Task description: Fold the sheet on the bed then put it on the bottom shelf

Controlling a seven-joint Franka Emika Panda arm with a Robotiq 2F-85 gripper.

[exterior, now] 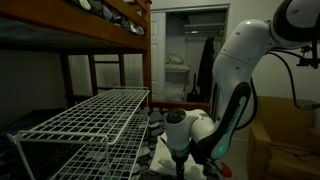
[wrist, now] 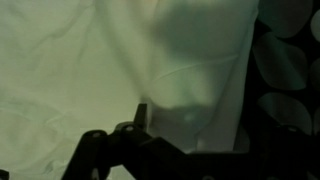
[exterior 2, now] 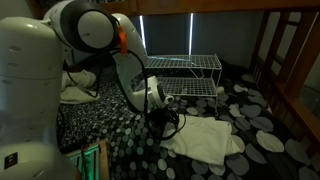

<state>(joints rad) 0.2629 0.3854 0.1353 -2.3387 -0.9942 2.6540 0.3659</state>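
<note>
I need to pick up the sheet (exterior 2: 208, 138) by its near edge next with my gripper and fold that edge over, while the rest of the sheet stays flat on the bed.
The cream sheet (exterior 2: 208, 138) lies wrinkled on the bed's dark dotted cover (exterior 2: 130, 140); in another exterior view it shows under the arm (exterior: 160, 152). My gripper (exterior 2: 170, 122) is low over the sheet's near edge, also seen in an exterior view (exterior: 181, 150). In the wrist view the sheet (wrist: 80, 70) fills most of the picture, and the gripper (wrist: 150, 125) is a dark shape at the bottom with only one fingertip showing. The jaws are open. The white wire rack's bottom shelf (exterior 2: 195, 88) stands beyond the sheet.
The rack's top grid panel (exterior: 95, 112) fills the foreground of an exterior view. A brown wooden bunk bed (exterior: 110, 30) stands behind it and shows in the other view too (exterior 2: 285, 50). An open closet (exterior: 185, 60) is at the back.
</note>
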